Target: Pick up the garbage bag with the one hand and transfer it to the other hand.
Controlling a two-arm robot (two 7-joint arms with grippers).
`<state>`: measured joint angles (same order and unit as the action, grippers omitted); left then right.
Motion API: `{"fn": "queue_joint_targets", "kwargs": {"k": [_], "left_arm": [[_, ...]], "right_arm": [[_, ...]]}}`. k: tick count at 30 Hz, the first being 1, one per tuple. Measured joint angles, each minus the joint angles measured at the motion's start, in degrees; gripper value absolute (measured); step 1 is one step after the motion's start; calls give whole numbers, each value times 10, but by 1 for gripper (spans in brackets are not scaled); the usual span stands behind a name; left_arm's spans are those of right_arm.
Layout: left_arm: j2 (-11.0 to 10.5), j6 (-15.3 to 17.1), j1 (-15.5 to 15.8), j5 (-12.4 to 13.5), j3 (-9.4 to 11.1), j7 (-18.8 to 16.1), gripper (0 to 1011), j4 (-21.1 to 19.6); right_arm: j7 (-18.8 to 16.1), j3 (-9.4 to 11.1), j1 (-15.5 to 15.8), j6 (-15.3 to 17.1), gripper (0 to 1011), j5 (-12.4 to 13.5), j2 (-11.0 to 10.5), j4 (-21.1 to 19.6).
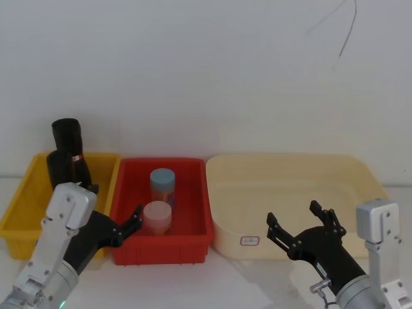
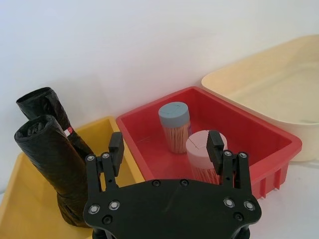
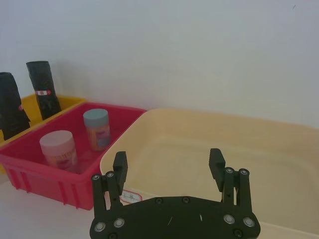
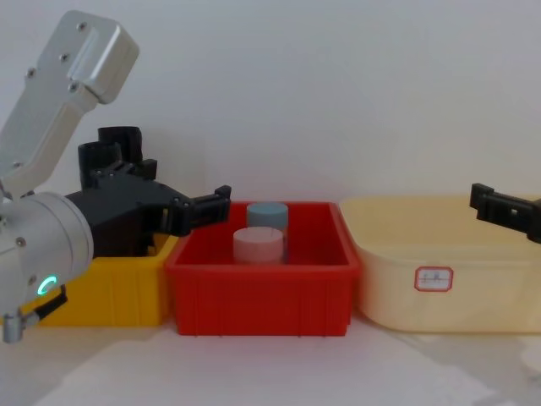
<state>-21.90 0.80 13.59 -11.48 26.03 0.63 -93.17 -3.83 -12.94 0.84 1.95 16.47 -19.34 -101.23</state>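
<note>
I need to grip the bag's upper part (image 4: pixel 99 159) (image 2: pixel 46 150) with my left gripper next, to pick up the garbage bag. The sides of the yellow bin close in around the garbage bag's lower half.
The garbage bag (image 2: pixel 46 164) is a black roll standing upright in the yellow bin (image 1: pixel 19 212); it also shows in the head view as the nearer black roll (image 1: pixel 59 168). My left gripper (image 2: pixel 165 144) is open and hovers at the seam between the yellow and red bins, with one fingertip (image 2: pixel 115 144) a little to the side of the bag and not touching it. In the head view the left gripper (image 1: pixel 114 201) sits in front of the bag. My right gripper (image 1: pixel 293 215) is open and empty, over the front wall of the cream tub (image 3: pixel 209 144).
A second black roll (image 2: pixel 42 102) with a red-and-white band stands behind the bag. The red bin (image 1: pixel 193 193) holds a blue-lidded canister (image 1: pixel 162 180) and a pink-lidded one (image 1: pixel 157 215). A white wall stands close behind the bins.
</note>
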Motion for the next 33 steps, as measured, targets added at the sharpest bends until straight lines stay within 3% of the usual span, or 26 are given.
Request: {"fn": "queue_joint_targets", "kwargs": {"k": [10, 17, 33], "left_arm": [[-1, -1, -1, 0, 0, 4, 1001, -2], [-18, -9, -14, -6, -7, 24, 1001, -15], [-73, -27, -49, -64, -69, 73, 1001, -19]], "right_arm": [[0, 0, 0, 0, 999, 0, 0, 0], [0, 0, 0, 0, 1000, 0, 0, 0], [0, 0, 0, 0, 999, 0, 0, 0]]}}
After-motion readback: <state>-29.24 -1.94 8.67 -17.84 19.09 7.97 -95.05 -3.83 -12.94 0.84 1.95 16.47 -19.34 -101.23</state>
